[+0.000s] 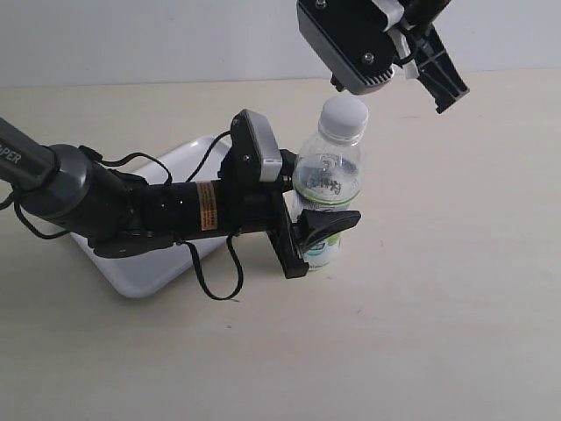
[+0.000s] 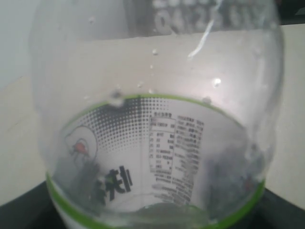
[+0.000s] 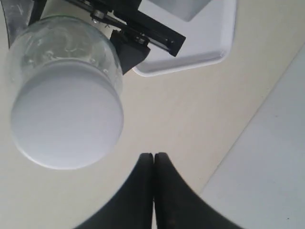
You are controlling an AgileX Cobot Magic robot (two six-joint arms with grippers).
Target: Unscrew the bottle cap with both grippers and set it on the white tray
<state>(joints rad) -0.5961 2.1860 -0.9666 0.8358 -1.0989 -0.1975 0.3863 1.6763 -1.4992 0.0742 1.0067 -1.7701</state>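
The white bottle cap (image 1: 344, 114) has my right gripper shut beside it. The gripper reopens next, then moves over the clear bottle (image 1: 327, 184) to grab the cap.
The clear bottle (image 1: 327, 184) with its white-and-green label is held upright above the table, the white bottle cap (image 1: 344, 114) screwed on its neck. My left gripper (image 1: 320, 230) is shut on the bottle's lower body; the bottle (image 2: 157, 133) fills the left wrist view. My right gripper (image 1: 447, 92) hangs above and to the right of the cap, shut and empty. In the right wrist view its closed fingertips (image 3: 153, 156) sit beside the bottle cap (image 3: 66, 117), apart from it. The white tray (image 1: 145, 267) lies behind the left arm, mostly hidden.
The left arm's dark body (image 1: 105, 206) and its cables (image 1: 215, 285) lie across the tray. A corner of the white tray (image 3: 209, 43) shows in the right wrist view. Pale tabletop (image 1: 438, 307) surrounds the bottle.
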